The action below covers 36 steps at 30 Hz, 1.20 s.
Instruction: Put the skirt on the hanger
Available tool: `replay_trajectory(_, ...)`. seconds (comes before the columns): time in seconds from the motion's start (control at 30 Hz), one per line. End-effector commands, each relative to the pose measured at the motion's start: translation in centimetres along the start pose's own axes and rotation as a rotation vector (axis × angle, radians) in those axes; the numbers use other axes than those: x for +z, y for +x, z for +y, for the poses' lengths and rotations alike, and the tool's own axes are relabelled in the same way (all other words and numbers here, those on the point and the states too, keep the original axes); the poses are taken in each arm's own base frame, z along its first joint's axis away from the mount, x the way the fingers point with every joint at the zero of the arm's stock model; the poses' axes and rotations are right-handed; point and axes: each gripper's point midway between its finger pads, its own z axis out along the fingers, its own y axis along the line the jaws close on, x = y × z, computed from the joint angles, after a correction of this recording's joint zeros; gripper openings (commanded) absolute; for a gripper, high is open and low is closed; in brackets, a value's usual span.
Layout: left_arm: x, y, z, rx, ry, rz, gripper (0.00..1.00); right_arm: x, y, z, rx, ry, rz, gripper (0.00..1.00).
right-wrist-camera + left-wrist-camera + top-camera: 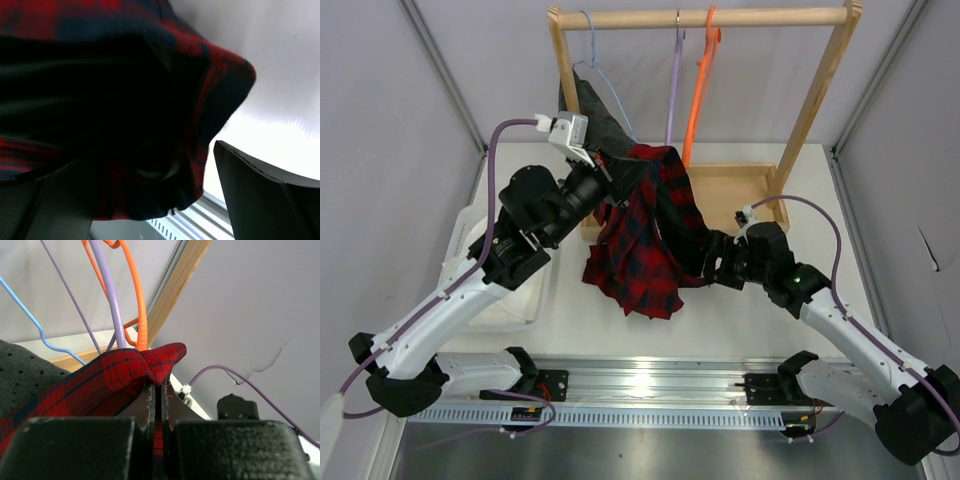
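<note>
My right gripper is to grab the open edge's free corner [706,271] next, opposite where my left gripper is pinching, to spread out the plaid skirt [642,235] for the hanger.
The red-and-black plaid skirt [642,235] hangs in the air in front of the wooden rack. My left gripper [620,172] is raised and shut on its top edge; in the left wrist view the plaid fabric [125,372] is pinched between the closed fingers [159,405]. The lilac hanger [672,92] hangs from the rail just behind, and it also shows in the left wrist view [113,302]. My right gripper [708,256] is at the skirt's right side. Its fingers [260,195] stand wide apart, with skirt fabric [150,100] draped over and between them.
An orange hanger [704,75] hangs right of the lilac one. A light blue hanger [603,75] at the left carries a dark grey dotted garment [592,108]. The wooden rack [810,110] has a base tray [735,185]. A white bin [515,300] sits at the left.
</note>
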Motion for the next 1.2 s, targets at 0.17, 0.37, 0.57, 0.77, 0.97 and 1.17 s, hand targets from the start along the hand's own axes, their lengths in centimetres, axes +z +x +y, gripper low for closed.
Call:
replay_trajectory(0.17, -0.6, -3.2, -1.5, -0.01, 0.045, -0.13, 0.0, 1.5, -0.3, -1.6, 0.115, 0.074, -0.064, 0.76)
replay_trajectory(0.37, -1.6, -2.9, -0.8, -0.008, 0.019, -0.129, 0.0, 0.9, -1.7, -1.5, 0.137, 0.063, -0.112, 0.23)
replay_trajectory(0.57, -2.9, -1.6, 0.3, -0.002, -0.01, -0.096, 0.0, -2.0, -6.1, -1.4, 0.086, 0.137, -0.213, 0.0)
replay_trajectory(0.77, -4.7, 1.6, 2.3, 0.006, -0.051, -0.015, 0.0, -7.9, -14.5, 0.6, 0.01, 0.154, -0.394, 0.0)
replay_trajectory(0.97, -6.2, 6.0, 4.5, -0.034, -0.103, 0.07, 0.0, -10.6, -18.9, 2.9, -0.034, 0.132, -0.459, 0.0)
replay_trajectory(1.17, -7.2, 13.6, 7.7, -0.173, -0.189, 0.19, 0.0, -7.2, -15.0, -0.1, 0.005, 0.128, -0.348, 0.0)
